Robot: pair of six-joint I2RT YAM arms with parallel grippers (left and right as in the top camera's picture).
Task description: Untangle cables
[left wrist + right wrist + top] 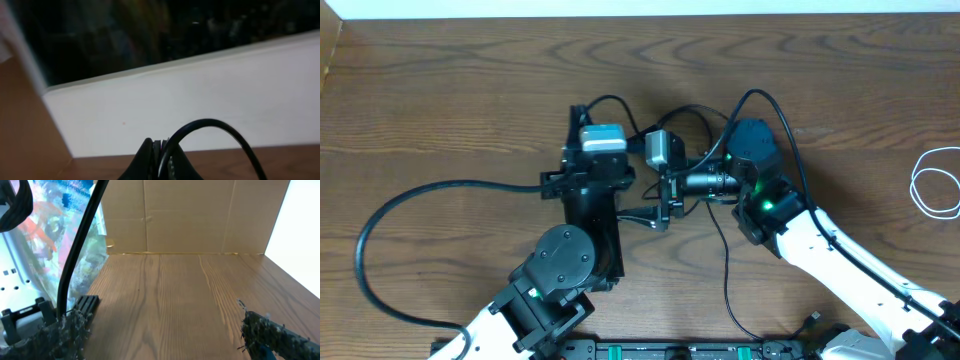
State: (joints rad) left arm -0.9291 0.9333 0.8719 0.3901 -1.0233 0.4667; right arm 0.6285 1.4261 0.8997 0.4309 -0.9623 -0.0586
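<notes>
I should next use my right gripper to grab the part of the cable arching [617, 99] beside my left gripper's closed fingers, so I can untangle the black cable.
My left gripper [578, 113] points to the far side of the table and is shut on the black cable [611, 99]. In the left wrist view the cable [220, 125] arches up and right out of the closed fingers [157, 150]. A thin black strand [725, 262] runs down toward the front edge under the right arm. The white cable [916, 192] lies coiled at the far right, apart from both arms. My right gripper [660, 205] points left beside the left arm, open and empty. In the right wrist view only bare table shows between its fingers [162, 330].
A thick black arm cable [380, 225] loops over the table's left side. A white wall [640, 8] runs along the far edge. A cardboard wall [200, 215] stands at the table's left end. The left arm body [590, 215] is close to the right gripper.
</notes>
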